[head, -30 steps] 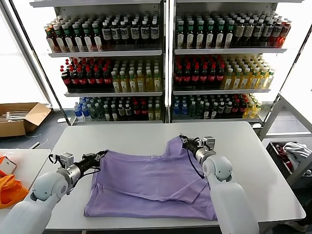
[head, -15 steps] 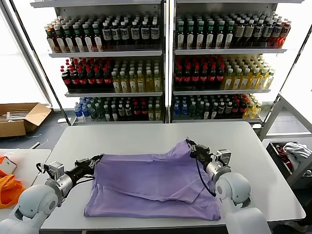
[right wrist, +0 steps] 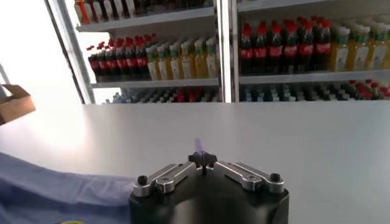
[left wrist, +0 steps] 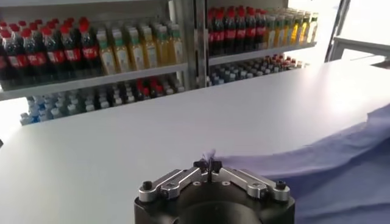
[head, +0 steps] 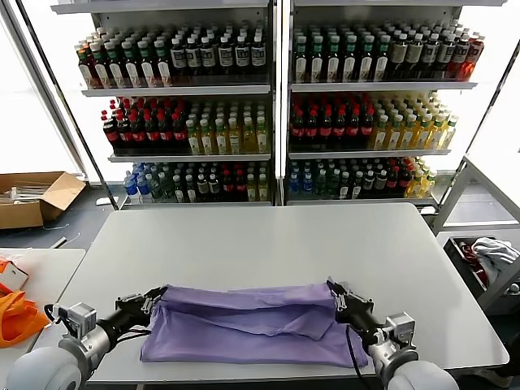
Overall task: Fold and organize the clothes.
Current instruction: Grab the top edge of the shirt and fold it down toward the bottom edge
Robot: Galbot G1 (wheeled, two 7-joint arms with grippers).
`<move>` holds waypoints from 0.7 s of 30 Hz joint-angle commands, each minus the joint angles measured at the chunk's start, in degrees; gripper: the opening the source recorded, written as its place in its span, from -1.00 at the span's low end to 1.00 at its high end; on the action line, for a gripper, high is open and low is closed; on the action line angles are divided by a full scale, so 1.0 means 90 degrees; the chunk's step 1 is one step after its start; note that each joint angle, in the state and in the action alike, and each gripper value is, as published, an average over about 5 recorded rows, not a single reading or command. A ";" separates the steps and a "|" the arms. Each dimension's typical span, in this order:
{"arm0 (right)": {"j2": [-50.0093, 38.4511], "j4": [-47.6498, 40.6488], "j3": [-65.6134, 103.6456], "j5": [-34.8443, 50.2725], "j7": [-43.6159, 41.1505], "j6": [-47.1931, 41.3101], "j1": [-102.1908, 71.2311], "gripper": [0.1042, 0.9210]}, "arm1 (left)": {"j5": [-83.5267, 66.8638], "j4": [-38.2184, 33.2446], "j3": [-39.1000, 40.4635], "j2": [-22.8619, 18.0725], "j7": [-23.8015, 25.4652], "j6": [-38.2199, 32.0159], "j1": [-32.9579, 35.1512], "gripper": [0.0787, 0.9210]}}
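Note:
My right gripper keeps hold of the lavender T-shirt's pinched edge (head: 307,294) for now and should move it about 3 cm back toward my base first, then open to let it settle on the T-shirt's lower layer (head: 253,348). That edge still stretches raised above the layer, so it's too early to let go.
The lavender T-shirt (head: 244,325) lies folded over on itself in a narrow band near the front edge of the white table (head: 260,244). My left gripper (head: 153,298) is shut on the shirt's upper left corner, low over the table; the pinched fabric (left wrist: 210,157) shows between its tips in the left wrist view. My right gripper (head: 335,294) is shut on the shirt's upper right corner; a small tuft of fabric (right wrist: 200,146) sticks out of its tips (right wrist: 202,159) in the right wrist view. A bit of yellow print shows in the right wrist view.
Shelves of bottles (head: 268,106) stand behind the table. An orange fabric (head: 16,317) lies on a side table at the left. A cardboard box (head: 36,195) is on the floor at the far left. A bin with cloth (head: 487,256) is at the right.
Both grippers have pulled the shirt's far edge toward the front of the table, so the top layer now hangs over the lower part and the shirt is a narrow band.

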 commanded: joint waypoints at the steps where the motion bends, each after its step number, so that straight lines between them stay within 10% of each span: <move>1: -0.0082 0.0359 0.0336 -0.0330 -0.0048 0.0160 -0.1379 -1.00 | 0.0595 -0.0161 -0.0253 -0.0097 0.0217 0.0019 0.1092 -0.92; 9: 0.0000 0.0617 0.0321 -0.0427 -0.0023 0.0387 -0.1155 -0.90 | 0.0555 -0.0135 -0.0463 -0.0112 0.0103 -0.0071 0.0686 -0.69; 21: 0.0065 0.0743 0.0514 -0.0898 -0.0576 0.3698 -0.1380 -0.05 | -0.0142 -0.0962 -0.0018 -0.1290 -0.1716 -0.0871 0.1180 0.13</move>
